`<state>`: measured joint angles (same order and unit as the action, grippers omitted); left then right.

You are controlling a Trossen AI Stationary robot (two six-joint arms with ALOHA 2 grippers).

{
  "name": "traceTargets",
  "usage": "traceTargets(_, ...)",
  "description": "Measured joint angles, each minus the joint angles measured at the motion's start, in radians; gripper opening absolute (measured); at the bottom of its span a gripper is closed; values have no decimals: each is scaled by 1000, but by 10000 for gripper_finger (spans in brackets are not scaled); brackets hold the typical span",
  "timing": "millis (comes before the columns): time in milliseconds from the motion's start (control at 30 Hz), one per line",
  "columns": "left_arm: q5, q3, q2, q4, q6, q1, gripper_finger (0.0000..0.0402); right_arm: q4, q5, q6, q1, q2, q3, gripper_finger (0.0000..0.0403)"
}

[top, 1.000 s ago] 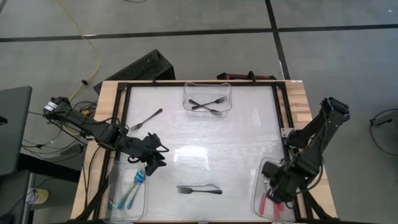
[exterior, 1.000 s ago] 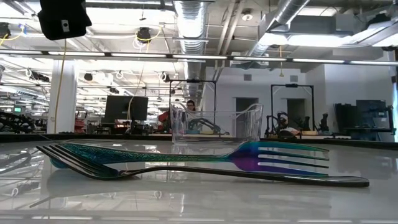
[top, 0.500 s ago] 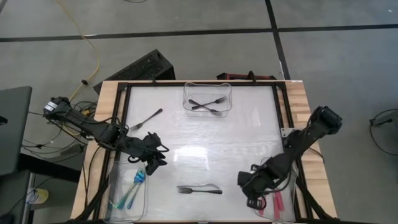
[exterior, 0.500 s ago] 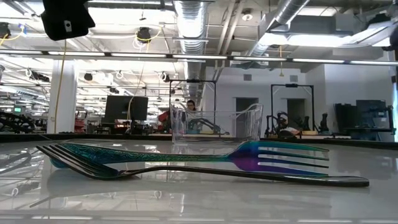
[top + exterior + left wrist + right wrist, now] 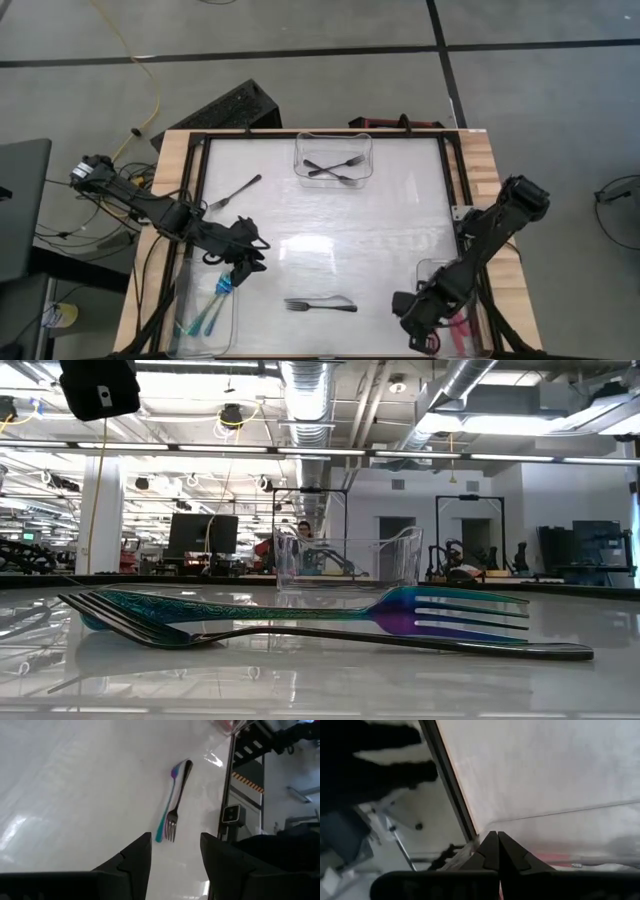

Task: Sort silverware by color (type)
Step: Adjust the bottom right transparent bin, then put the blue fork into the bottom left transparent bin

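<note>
The left gripper grips the teal-to-purple fork by its handle (image 5: 309,299) (image 5: 166,812) next, to sort the fork into the bin of blue utensils.
Two forks lie side by side on the table near its near edge: a dark one (image 5: 322,306) (image 5: 400,642) and a teal-to-purple one (image 5: 300,608) (image 5: 169,805). A grey fork (image 5: 235,189) lies toward the far left. My left gripper (image 5: 247,260) (image 5: 175,842) is open, left of the pair and above the table. My right gripper (image 5: 410,312) (image 5: 497,837) is shut and holds nothing, right of the pair, beside the right near bin (image 5: 432,270). That bin holds red utensils (image 5: 460,326).
A clear bin (image 5: 334,157) (image 5: 347,563) at the far edge holds two crossed dark forks. A clear bin (image 5: 205,308) at the near left holds blue utensils. A black frame (image 5: 452,180) runs around the white table top. The middle of the table is bare.
My right gripper has moved out from over the right near bin toward the table's left, then slightly toward the near edge. It now stands between that bin and the fork pair. The forks have stayed where they were.
</note>
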<state>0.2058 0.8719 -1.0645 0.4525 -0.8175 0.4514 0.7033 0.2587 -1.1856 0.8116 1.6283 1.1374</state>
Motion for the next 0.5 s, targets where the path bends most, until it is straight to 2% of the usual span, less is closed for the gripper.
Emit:
traceTargets(167,-14,0,-29,-125,36,-11,153,-3,-172,-19,-13,-108,30,25)
traceTargets(333,-93,6,-191,-397,164,-13,153,7,-388,-17,-23,-227,38,19)
traceTargets(500,-147,108,-423,-332,279,-13,153,45,-479,-10,-37,-289,38,27)
